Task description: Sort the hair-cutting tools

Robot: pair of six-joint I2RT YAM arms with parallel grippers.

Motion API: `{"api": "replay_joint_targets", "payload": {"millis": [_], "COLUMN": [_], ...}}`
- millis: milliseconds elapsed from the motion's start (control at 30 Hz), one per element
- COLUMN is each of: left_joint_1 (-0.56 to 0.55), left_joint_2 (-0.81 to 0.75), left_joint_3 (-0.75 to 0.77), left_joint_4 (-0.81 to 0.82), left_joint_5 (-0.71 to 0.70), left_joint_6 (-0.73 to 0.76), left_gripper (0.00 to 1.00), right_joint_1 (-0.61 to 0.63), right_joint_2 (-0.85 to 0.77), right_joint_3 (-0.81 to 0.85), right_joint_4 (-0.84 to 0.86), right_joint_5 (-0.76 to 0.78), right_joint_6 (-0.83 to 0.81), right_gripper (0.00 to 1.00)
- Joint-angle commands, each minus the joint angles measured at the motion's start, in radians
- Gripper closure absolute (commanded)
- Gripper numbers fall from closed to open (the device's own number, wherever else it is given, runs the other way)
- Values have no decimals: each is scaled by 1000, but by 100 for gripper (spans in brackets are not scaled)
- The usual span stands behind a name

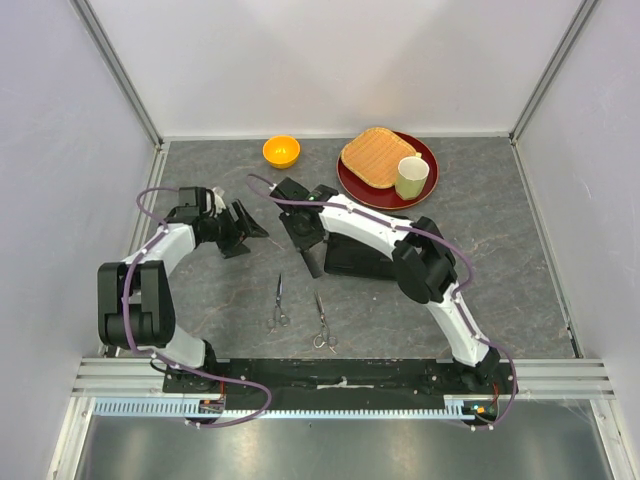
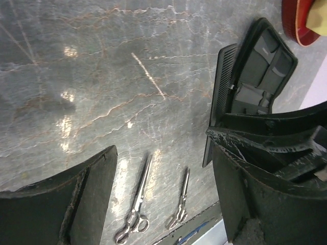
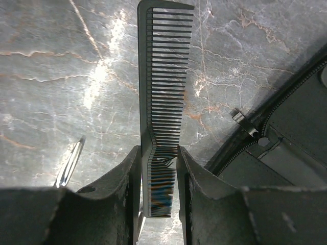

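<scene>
My left gripper will next take hold of the comb's coarse-toothed end [image 2: 225,62]. The comb's fine-toothed end will stay free for my right gripper to re-grip for sorting.
My right gripper [image 1: 305,242] [image 3: 158,153] is shut on a black comb [image 3: 163,76] [image 1: 313,263], pinching it across spine and teeth near its fine-toothed end. The comb hangs just above the table beside the open black zip case [image 3: 286,148] [image 1: 355,260]. Two silver scissors [image 1: 279,303] [image 1: 322,322] lie side by side nearer the arm bases, rings toward me. In the left wrist view the same scissors [image 2: 135,204] [image 2: 181,204] and the comb [image 2: 220,97] show. My left gripper [image 1: 247,224] [image 2: 161,145] hovers open and empty left of the right gripper.
An orange bowl [image 1: 281,151] sits at the back. A red plate [image 1: 358,187] at the back right carries a woven tan basket [image 1: 378,156] and a pale cup [image 1: 411,177]. One scissor tip [image 3: 69,166] pokes in left of the right fingers.
</scene>
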Motion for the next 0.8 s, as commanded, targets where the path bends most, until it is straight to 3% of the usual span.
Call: {"api": "replay_joint_targets", "payload": {"millis": [0,400,767], "left_joint_1": [-18,-106,-155], "left_joint_2": [0,17,63], "left_joint_3": [-23,-16,-2], "left_joint_4": [119,275,324], "left_joint_5": [95,130,162], "left_joint_6": [-73,-133,-174], "left_gripper": [19,19,35], "right_joint_1": [3,7,26], "right_joint_2": [-92,-218,-252], "right_joint_3": [-16,-128,-165], "right_joint_4": [43,121,160], "right_joint_5": [-28,-193,-224], "right_joint_6": [-2,-34,-47], "right_gripper": [65,66,66]}}
